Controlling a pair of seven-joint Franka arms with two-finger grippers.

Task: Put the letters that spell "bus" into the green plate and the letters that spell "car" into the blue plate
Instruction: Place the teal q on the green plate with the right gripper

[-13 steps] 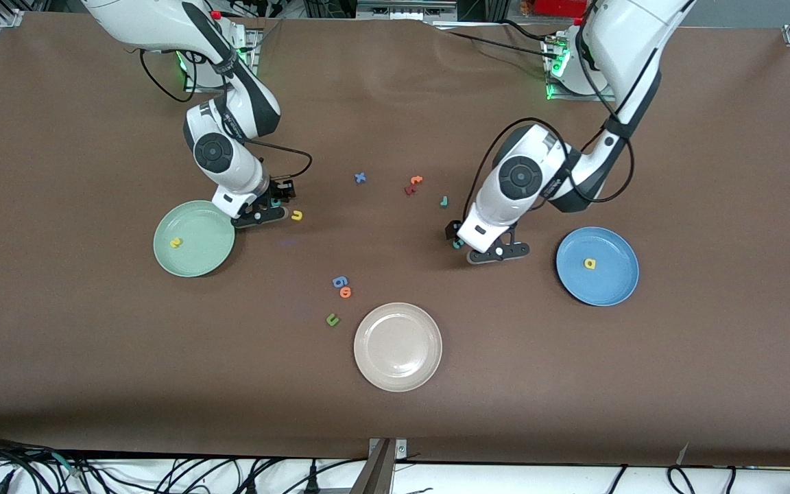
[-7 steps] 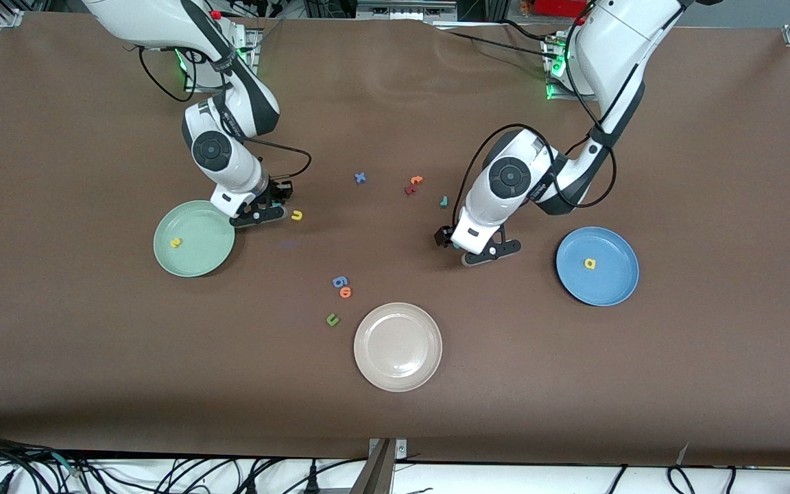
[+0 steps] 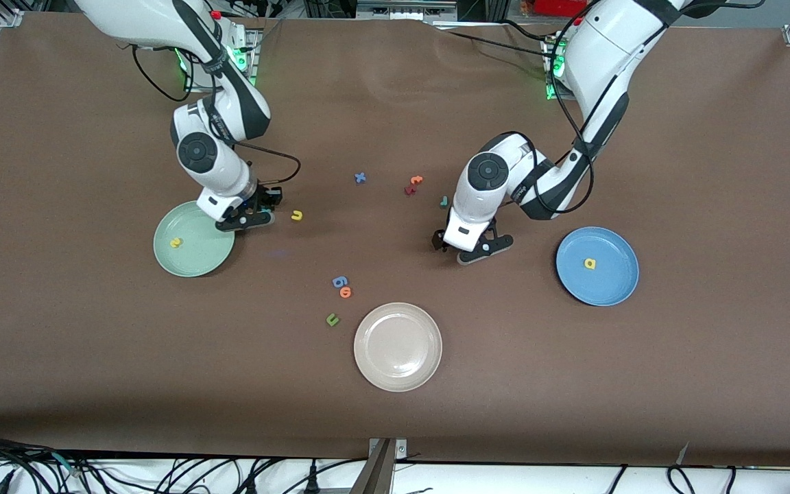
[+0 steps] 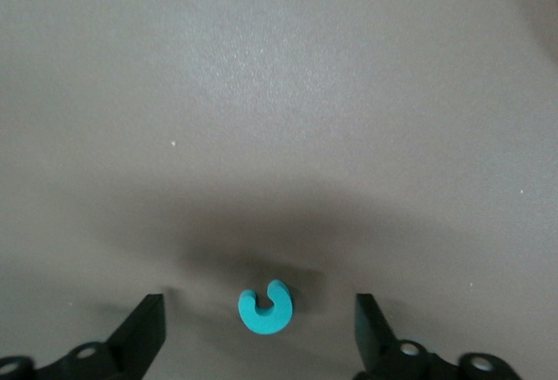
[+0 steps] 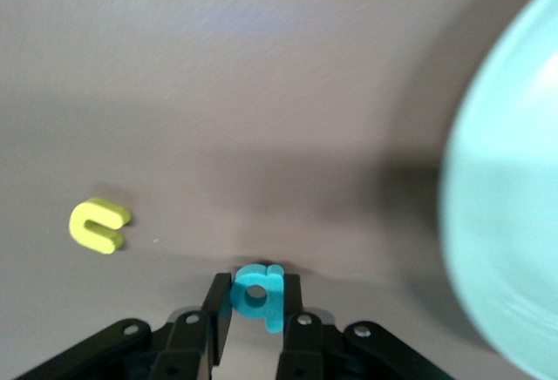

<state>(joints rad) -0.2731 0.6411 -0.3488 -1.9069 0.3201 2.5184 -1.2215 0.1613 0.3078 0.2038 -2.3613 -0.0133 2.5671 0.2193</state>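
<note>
The teal "c" will help spell "car" in the blue plate (image 3: 616, 278), so my left gripper will grab it next by its two curved arms.
My right gripper (image 5: 255, 284) is shut on the teal "b" (image 5: 257, 297), just above the table beside the green plate's rim (image 3: 196, 259). The yellow "s" (image 3: 175, 242) lies in that plate. The yellow "u" (image 3: 297, 215) lies on the table close by. My left gripper (image 3: 460, 248) stands open and low, with the teal "c" (image 4: 266, 308) flat on the table between its fingers, untouched. The "c" is hidden in the front view. The teal "r" (image 3: 444, 202) lies farther from the front camera than that gripper. The blue plate (image 3: 616, 278) holds the yellow "a" (image 3: 590, 263).
A beige plate (image 3: 398, 370) stands nearest the front camera. Beside it lie a green "u" (image 3: 332, 319), an orange "o" (image 3: 345, 292) and a blue "g" (image 3: 339, 281). A blue "x" (image 3: 360, 178), an orange "t" (image 3: 416, 180) and a red letter (image 3: 409, 190) lie mid-table.
My right gripper has shut on the "b" and carried it a little way toward the green plate. My left gripper has shifted toward the right arm's end, so its open fingers now flank the "c".
</note>
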